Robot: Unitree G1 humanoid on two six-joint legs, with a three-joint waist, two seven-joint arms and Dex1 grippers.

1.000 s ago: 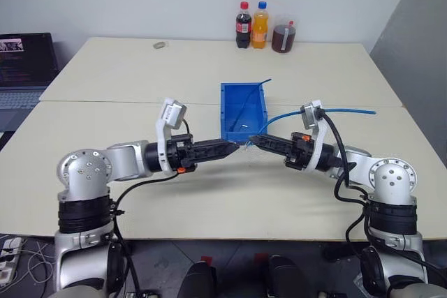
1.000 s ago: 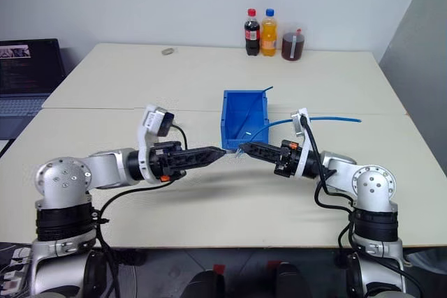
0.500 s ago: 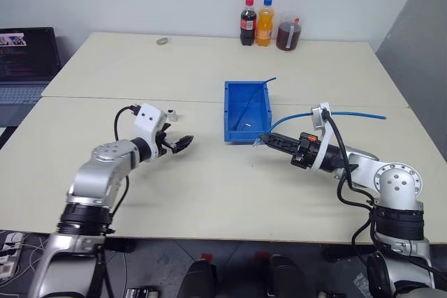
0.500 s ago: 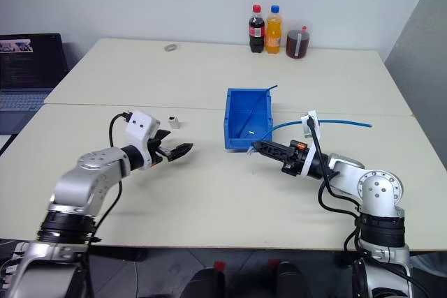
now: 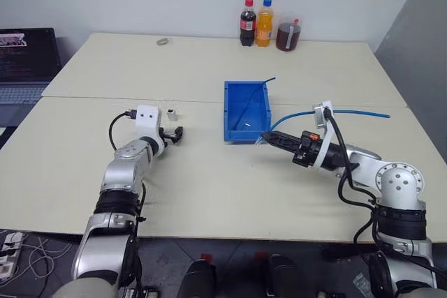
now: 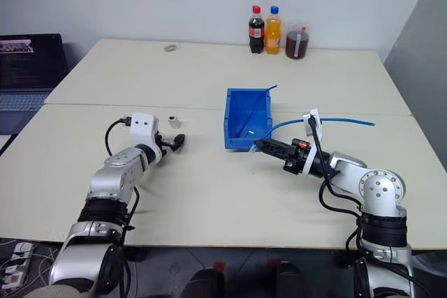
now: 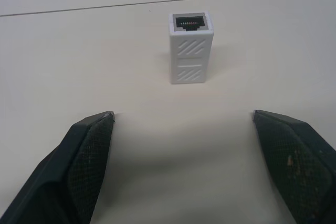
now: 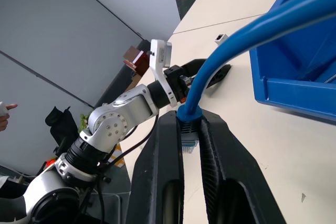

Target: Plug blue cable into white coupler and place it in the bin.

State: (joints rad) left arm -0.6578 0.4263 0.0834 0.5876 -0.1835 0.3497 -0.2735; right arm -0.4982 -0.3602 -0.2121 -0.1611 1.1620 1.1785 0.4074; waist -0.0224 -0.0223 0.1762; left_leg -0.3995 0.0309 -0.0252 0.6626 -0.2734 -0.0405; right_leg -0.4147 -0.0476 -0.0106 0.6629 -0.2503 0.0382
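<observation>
I need to move my left gripper toward the white coupler (image 5: 172, 112) first, then close on it. The left wrist view shows table between the coupler and my fingers, so closing now would miss.
The white coupler (image 7: 191, 48) stands upright on the table, its dark socket facing up, just ahead of my left gripper (image 7: 182, 114). That gripper is open and empty, with the coupler (image 5: 172, 112) a short way beyond its fingertips. My right gripper (image 5: 264, 137) is shut on the plug end of the blue cable (image 8: 236, 51), level and pointing left, close to the front right corner of the bin (image 5: 241, 135). From there the cable (image 5: 349, 111) trails to the right across the table. The bright blue bin sits mid-table with a thin cord inside it.
Two drink bottles (image 5: 247, 22) and a dark jar (image 5: 286, 35) stand at the table's far edge. A small grey ring (image 5: 162, 42) lies at the far left. A laptop (image 5: 24, 61) sits beyond the table's left edge.
My left arm has swung left, away from the right gripper's tip, and now faces the coupler. The right gripper still holds the cable and has barely moved. The head view shifted slightly.
</observation>
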